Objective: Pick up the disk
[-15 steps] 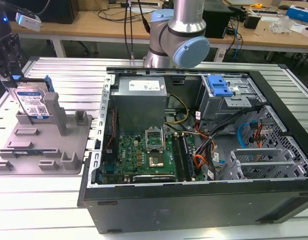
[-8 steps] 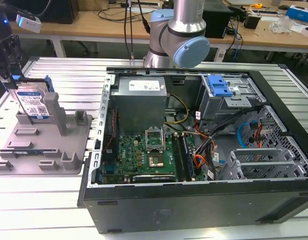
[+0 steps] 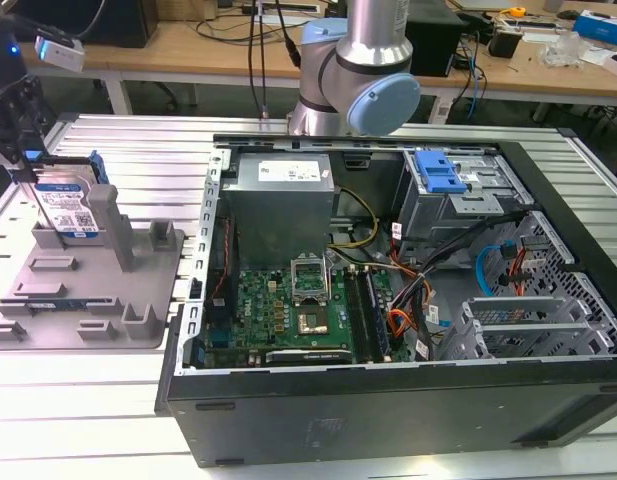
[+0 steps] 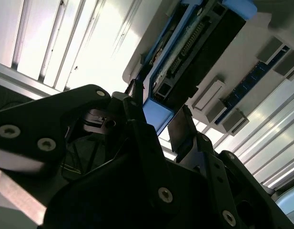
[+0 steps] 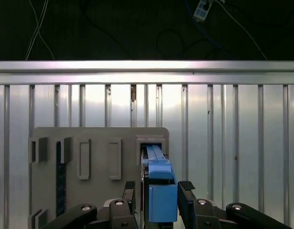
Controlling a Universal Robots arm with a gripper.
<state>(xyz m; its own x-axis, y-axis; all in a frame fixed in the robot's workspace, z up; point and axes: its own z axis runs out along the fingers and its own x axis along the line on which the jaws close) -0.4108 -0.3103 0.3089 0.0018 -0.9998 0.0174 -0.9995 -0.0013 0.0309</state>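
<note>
My fingers can close now, on either side of the disk's blue bar.
The disk (image 3: 70, 207) stands on edge in a slot of the grey fixture tray (image 3: 138, 290) at the exterior view's left, silver with a white-and-blue label and blue side rails. My gripper (image 3: 26, 165) hangs just over its top edge. In the first wrist view the disk's blue rail (image 5: 159, 195) lies between my two black fingers (image 5: 130, 191), with a narrow dark gap on one side. The second wrist view shows the same straddle, with the blue rail (image 4: 158, 114) between the fingertips (image 4: 182, 131). The gripper is open around the disk, which still sits in the tray (image 5: 96, 200).
An open computer case (image 3: 388, 300) with motherboard, cables and a blue-handled drive cage (image 3: 438, 175) fills the middle and the exterior view's right. The arm's base (image 3: 358, 70) stands behind it. The table is ribbed aluminium (image 5: 232, 143). Upright grey posts (image 3: 113, 225) flank the disk.
</note>
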